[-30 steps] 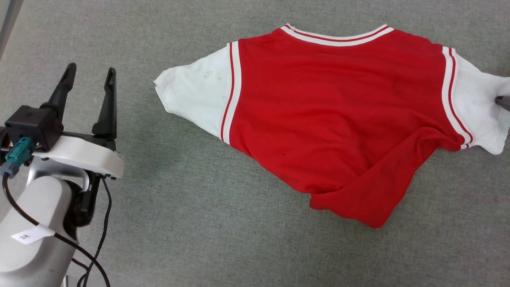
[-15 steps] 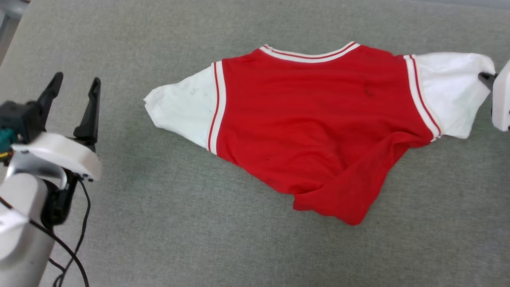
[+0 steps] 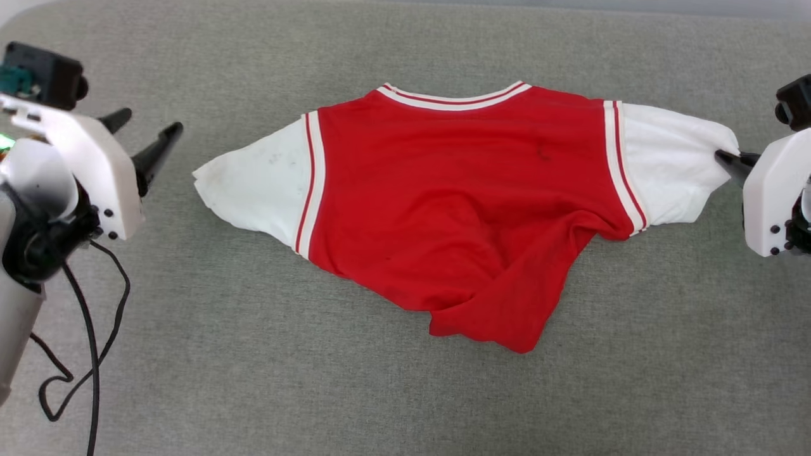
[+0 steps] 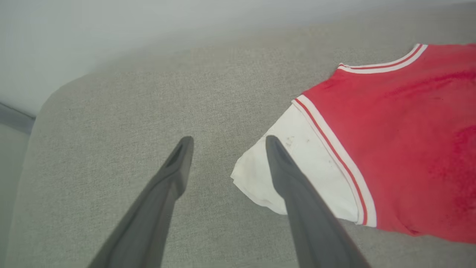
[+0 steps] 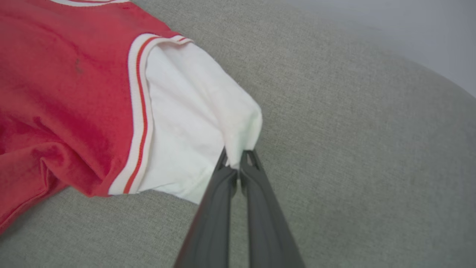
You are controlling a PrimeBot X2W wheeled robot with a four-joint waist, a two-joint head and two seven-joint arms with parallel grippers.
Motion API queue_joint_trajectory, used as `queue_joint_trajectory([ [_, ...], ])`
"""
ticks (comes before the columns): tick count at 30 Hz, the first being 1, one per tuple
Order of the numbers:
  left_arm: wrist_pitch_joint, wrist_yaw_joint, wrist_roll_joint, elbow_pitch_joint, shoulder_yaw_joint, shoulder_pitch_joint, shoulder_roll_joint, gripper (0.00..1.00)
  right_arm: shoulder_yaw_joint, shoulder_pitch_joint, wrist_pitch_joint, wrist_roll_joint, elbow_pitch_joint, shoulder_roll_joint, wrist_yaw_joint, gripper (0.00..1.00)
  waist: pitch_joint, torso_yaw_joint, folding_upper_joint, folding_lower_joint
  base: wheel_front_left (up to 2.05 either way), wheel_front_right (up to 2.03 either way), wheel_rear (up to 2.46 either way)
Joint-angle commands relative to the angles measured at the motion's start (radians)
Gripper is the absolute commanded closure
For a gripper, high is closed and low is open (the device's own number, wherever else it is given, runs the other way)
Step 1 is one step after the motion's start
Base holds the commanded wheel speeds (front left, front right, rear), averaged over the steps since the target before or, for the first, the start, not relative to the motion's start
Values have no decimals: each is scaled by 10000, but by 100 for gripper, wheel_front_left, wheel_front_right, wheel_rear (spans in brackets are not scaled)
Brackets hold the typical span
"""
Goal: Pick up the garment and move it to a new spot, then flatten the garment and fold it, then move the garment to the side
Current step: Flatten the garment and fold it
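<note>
The jersey (image 3: 456, 175) lies on the cloth with its lower part still creased and folded over. Next, my left gripper should grab the jersey by its white sleeve's tip (image 3: 203, 181), where the sleeve's edge lies free.
The garment (image 3: 456, 190), a red jersey T-shirt with white sleeves and striped trim, lies back side up on the grey cloth surface, its lower hem bunched toward the front. No lettering shows. My right gripper (image 3: 722, 156) is shut on the edge of the garment's right white sleeve (image 5: 193, 123), pinched between the fingertips in the right wrist view, where the right gripper (image 5: 236, 159) sits at centre. My left gripper (image 3: 149, 130) stands open just left of the other white sleeve (image 4: 297, 171), with nothing between its fingers (image 4: 178, 163).
The grey cloth surface (image 3: 253, 354) spreads all around the garment, with a rounded far corner (image 4: 55, 96) and a pale wall beyond. A black cable (image 3: 89, 329) hangs from my left arm at the lower left.
The camera has shifted, so the garment sits more central. My right gripper has come into view holding the right sleeve, pulling it outward. My left gripper has risen and turned toward the left sleeve.
</note>
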Motion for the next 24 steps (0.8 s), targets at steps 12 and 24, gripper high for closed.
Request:
queue_joint_trajectory([
  [12, 3417, -61, -1224, 783, -1473, -1541, 290, 0, 510, -471, -83, 34, -642, 100, -14, 100, 768, -589, 0, -1, 0, 0, 0],
  [24, 3867, -64, -1676, 1877, -2887, -1530, 336, 0, 744, -879, -90, 3, -912, 100, -14, 100, 1427, -920, 0, -1, 0, 0, 0],
])
